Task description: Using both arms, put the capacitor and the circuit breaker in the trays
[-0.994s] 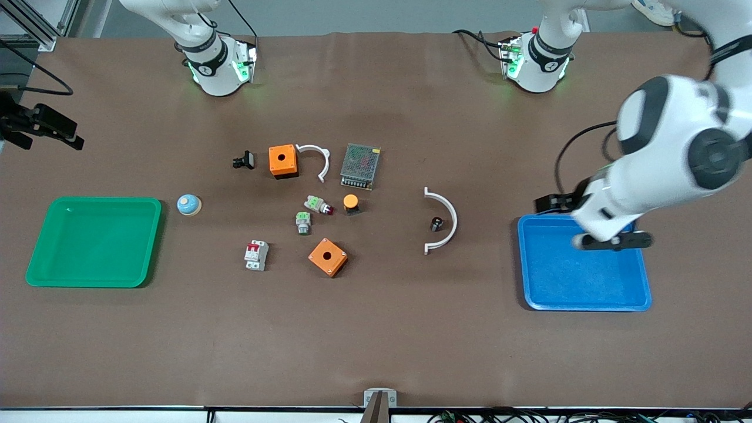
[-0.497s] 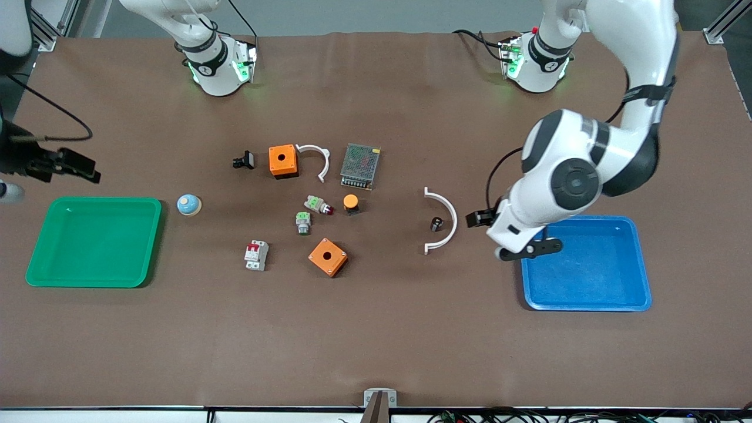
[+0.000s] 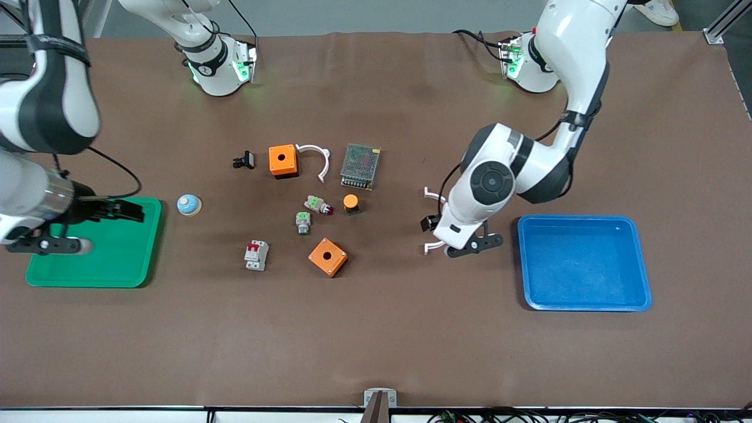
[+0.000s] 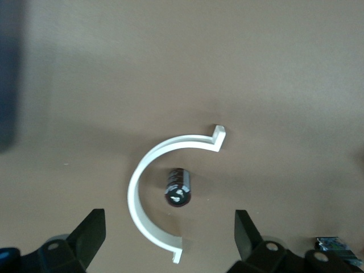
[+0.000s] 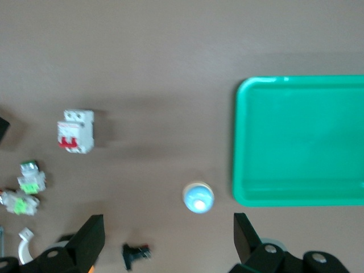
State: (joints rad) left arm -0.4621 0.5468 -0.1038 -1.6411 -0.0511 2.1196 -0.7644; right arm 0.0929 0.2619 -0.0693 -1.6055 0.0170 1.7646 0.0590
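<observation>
My right gripper grabs the circuit breaker by its flat sides next, to place the circuit breaker (image 3: 257, 255) in the green tray (image 3: 88, 283).
The capacitor (image 4: 177, 187), a tiny black cylinder, lies inside a white curved bracket (image 4: 136, 193); in the front view my left arm hides it. My left gripper (image 3: 473, 245) (image 4: 168, 239) hangs open over the bracket (image 3: 430, 248), with the capacitor between its spread fingers but farther down. The circuit breaker (image 3: 257, 255) (image 5: 75, 131), white with red levers, lies on the table nearer the front camera than the push-button parts. My right gripper (image 3: 44, 244) (image 5: 168, 242) is open and empty over the table beside the green tray (image 3: 88, 283), near the blue dome.
A blue tray (image 3: 587, 305) sits at the left arm's end. Mid-table lie two orange boxes (image 3: 282, 160) (image 3: 328, 257), a mesh power supply (image 3: 360, 165), an orange-capped buzzer (image 3: 351, 202), green-and-white buttons (image 3: 303, 222), a black clip (image 3: 244, 160) and a blue dome (image 3: 189, 204).
My left arm swung from over the blue tray to over the capacitor and bracket. My right arm came in from the table's edge to beside the green tray.
</observation>
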